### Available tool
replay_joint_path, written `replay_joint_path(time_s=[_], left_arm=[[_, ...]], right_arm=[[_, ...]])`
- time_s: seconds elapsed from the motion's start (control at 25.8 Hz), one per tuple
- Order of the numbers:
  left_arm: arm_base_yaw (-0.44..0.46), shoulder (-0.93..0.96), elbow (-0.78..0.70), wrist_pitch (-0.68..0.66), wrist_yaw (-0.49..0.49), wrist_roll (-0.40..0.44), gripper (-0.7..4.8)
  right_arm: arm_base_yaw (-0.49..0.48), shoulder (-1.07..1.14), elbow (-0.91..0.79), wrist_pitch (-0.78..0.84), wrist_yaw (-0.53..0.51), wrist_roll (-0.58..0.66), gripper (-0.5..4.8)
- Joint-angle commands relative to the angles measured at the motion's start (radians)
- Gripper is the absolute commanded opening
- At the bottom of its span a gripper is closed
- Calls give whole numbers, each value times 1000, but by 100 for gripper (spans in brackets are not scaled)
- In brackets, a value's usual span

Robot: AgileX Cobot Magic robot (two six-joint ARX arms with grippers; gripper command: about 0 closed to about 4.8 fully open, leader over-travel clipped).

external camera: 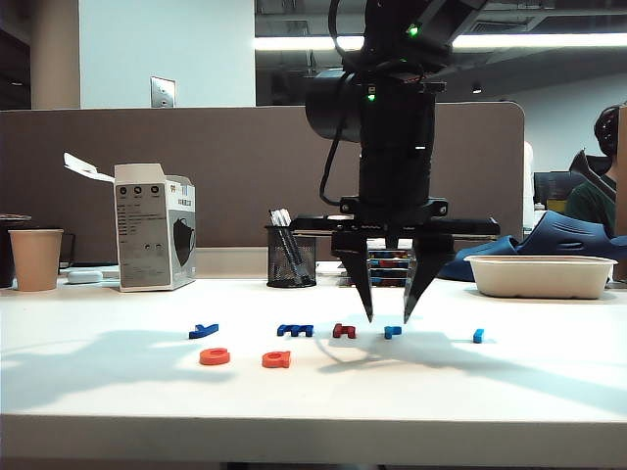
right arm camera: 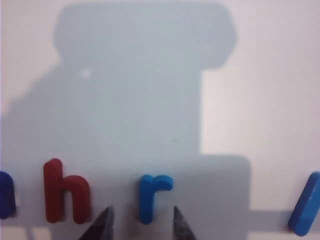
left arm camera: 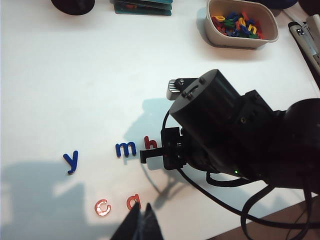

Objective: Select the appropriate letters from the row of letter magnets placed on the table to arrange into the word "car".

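The right gripper grabs the light blue "r" by its stem point(external camera: 389, 334) point(right arm camera: 146, 204) next, to finish the word "car" beside the orange-red "a".
On the white table point(external camera: 118, 392), the back row runs from a dark blue "y" point(external camera: 204, 331) through "m" point(external camera: 295, 330), a red "h" point(external camera: 343, 331) and the light blue "r" point(external camera: 393, 332) to a light blue bar point(external camera: 478, 336). The orange "c" point(external camera: 215, 356) and orange-red "a" point(external camera: 277, 359) lie in front of that row. My right gripper point(external camera: 389, 313) points down, open, just above the table. In the right wrist view its fingertips point(right arm camera: 103, 221) straddle the stem of the "r" point(right arm camera: 152, 195), beside the "h" point(right arm camera: 65, 192). My left gripper point(left arm camera: 141, 214) is shut and empty, its tips high above the table.
A paper cup point(external camera: 36, 258), a white box point(external camera: 154, 227) and a mesh pen holder point(external camera: 291, 257) stand along the back. A white bowl point(external camera: 540, 276) sits at the back right, and the left wrist view shows several spare letters in that bowl point(left arm camera: 218, 37). The right arm point(left arm camera: 220, 130) hides the "r" there.
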Motion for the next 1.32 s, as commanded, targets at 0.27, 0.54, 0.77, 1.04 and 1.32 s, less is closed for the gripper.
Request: replay_joint_path(time_s=[0.27, 0.54, 0.77, 1.04, 1.32], left_arm=[[-1, -3, 6, 7, -3, 4, -6], [-1, -3, 6, 7, -3, 4, -6], [-1, -3, 6, 7, -3, 4, -6], [-1, -3, 6, 7, -3, 4, -6], [-1, -3, 6, 7, -3, 4, -6]], right_arm=[[4, 29, 3, 5, 0, 5, 147], [3, 31, 3, 2, 1, 5, 117], [4, 31, 3, -2, 0, 5, 92], [4, 31, 3, -6, 0, 4, -5], [4, 28, 4, -33, 2, 5, -7]])
